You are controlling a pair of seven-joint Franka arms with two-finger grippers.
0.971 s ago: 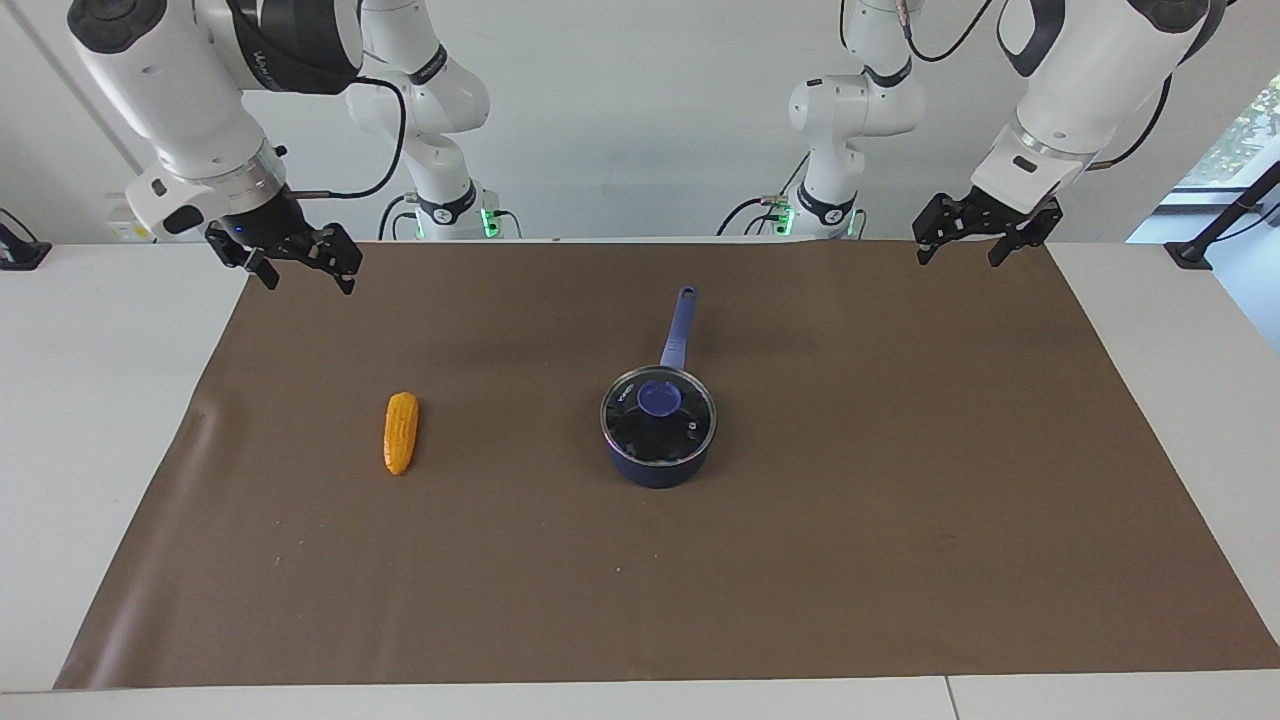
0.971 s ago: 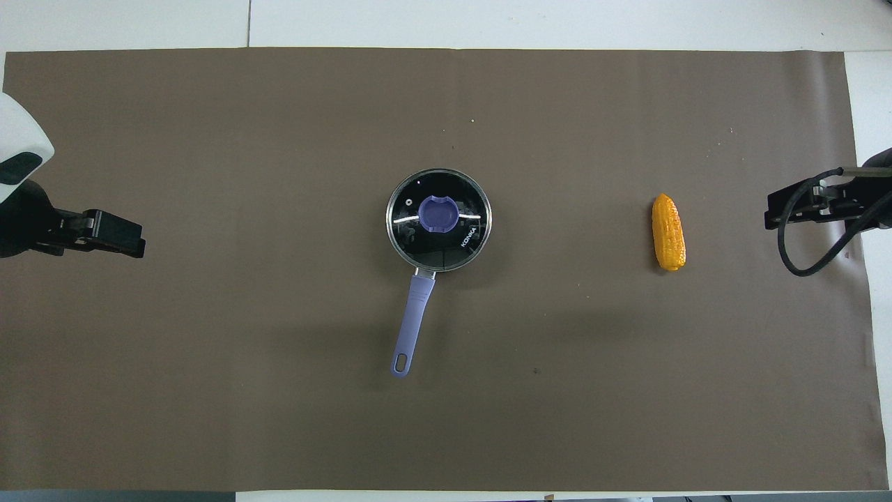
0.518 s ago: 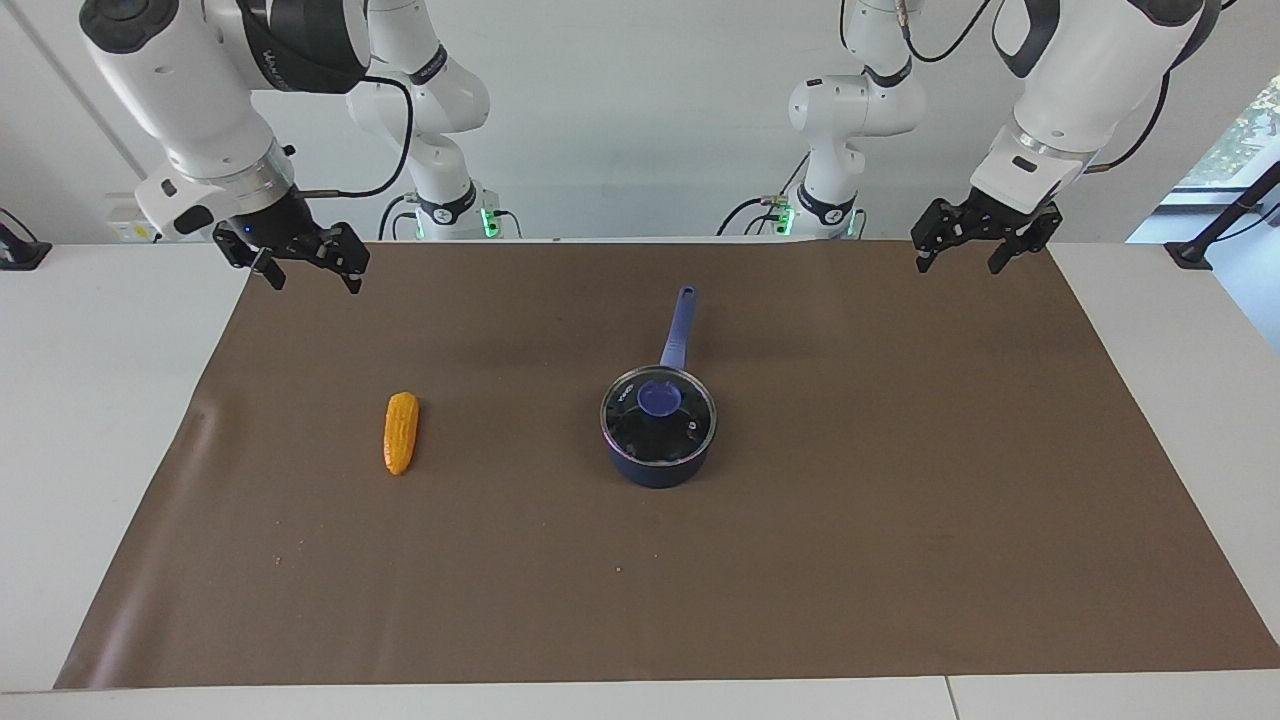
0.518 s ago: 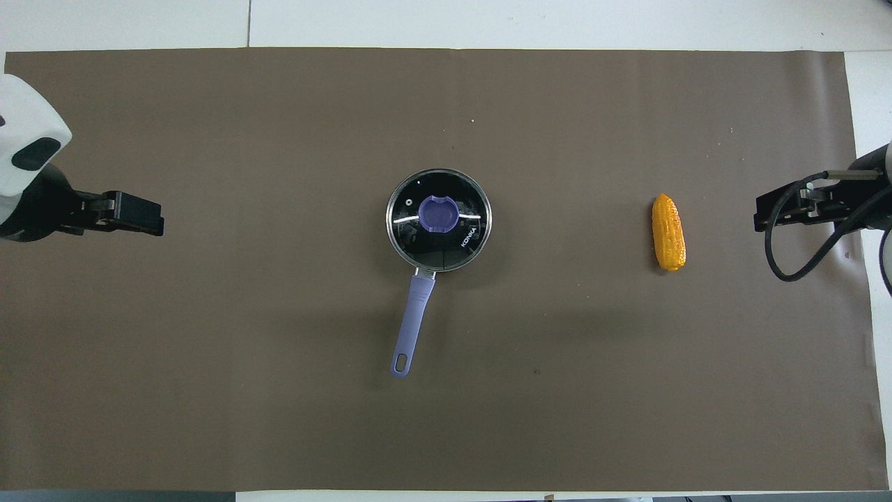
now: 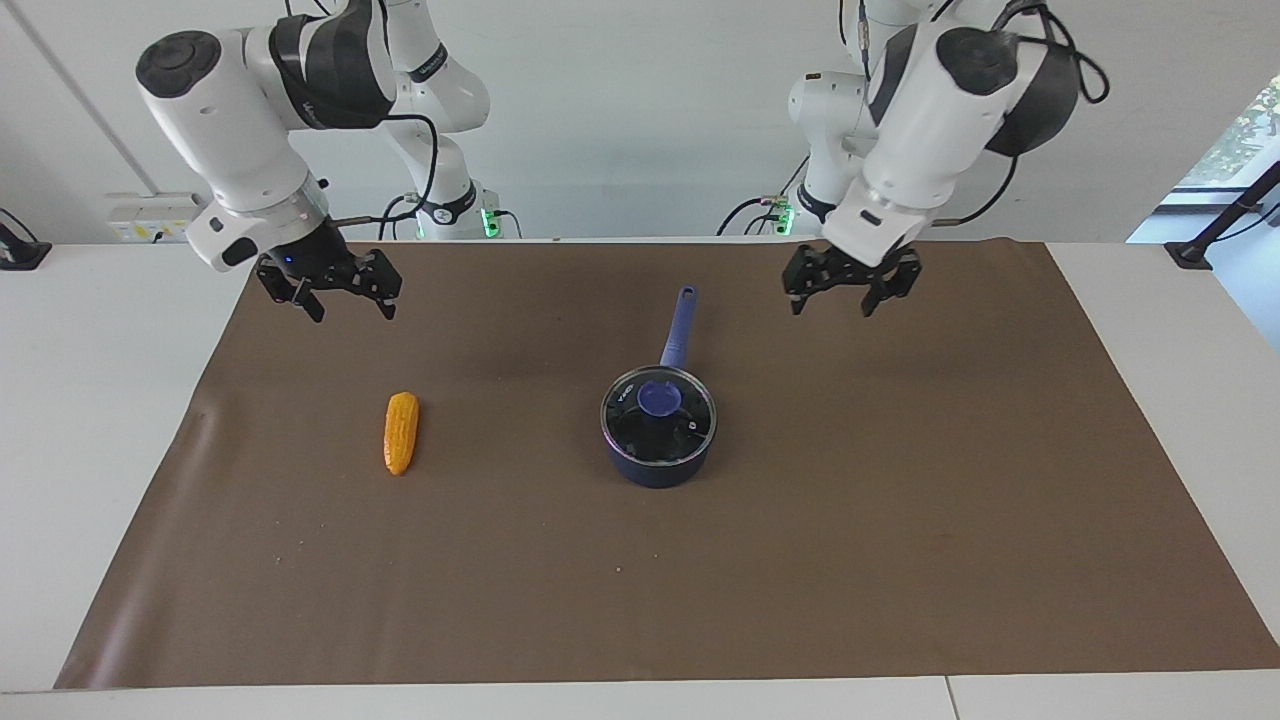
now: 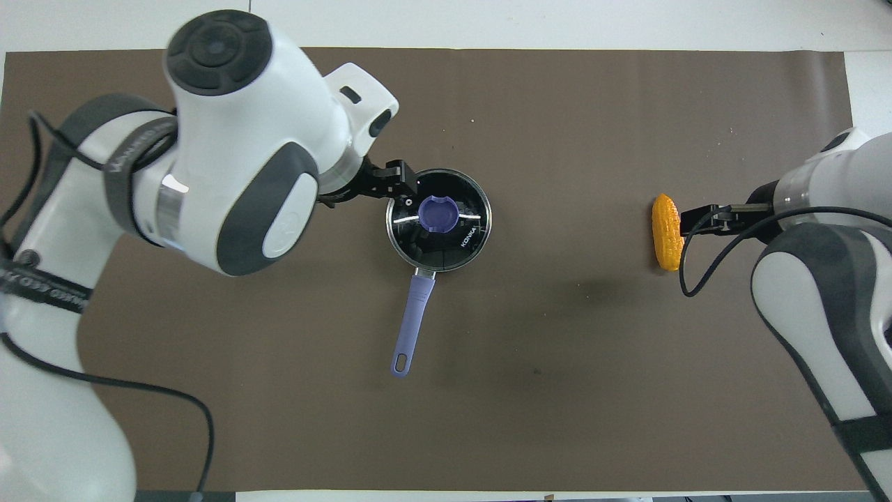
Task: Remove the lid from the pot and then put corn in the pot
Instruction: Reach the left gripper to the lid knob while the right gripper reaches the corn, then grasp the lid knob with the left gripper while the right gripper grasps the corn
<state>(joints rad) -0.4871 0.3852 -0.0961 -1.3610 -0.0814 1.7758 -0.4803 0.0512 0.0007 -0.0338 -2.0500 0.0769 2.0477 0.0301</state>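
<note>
My left gripper grabs the narrow blue knob [image 6: 439, 214] at the middle of the glass lid next, since the lid spreads too wide for the fingers.
The dark blue pot [image 5: 655, 470] stands mid-mat, its lighter blue handle [image 5: 678, 325] pointing toward the robots. The glass lid [image 5: 690, 432] with its blue knob [image 5: 659, 399] sits on the pot; it also shows in the overhead view [image 6: 460, 240]. The orange-yellow corn [image 5: 401, 432] lies on the mat toward the right arm's end, also in the overhead view [image 6: 667, 226]. My left gripper [image 5: 833, 291] is open and empty, raised over the mat beside the handle; from above [image 6: 402, 183] it overlaps the lid's rim. My right gripper [image 5: 349, 298] is open and empty, raised over the mat beside the corn.
A brown mat [image 5: 900, 500] covers most of the white table [image 5: 80, 400]. A pale wall socket box [image 5: 150, 208] sits at the table's edge near the right arm. The left arm's bulk [image 6: 230, 146] hides part of the mat from above.
Both arms swung in from the mat's ends. The left gripper moved to beside the pot's handle and lid. The right gripper moved lower and closer to the corn. Pot, lid and corn have not moved.
</note>
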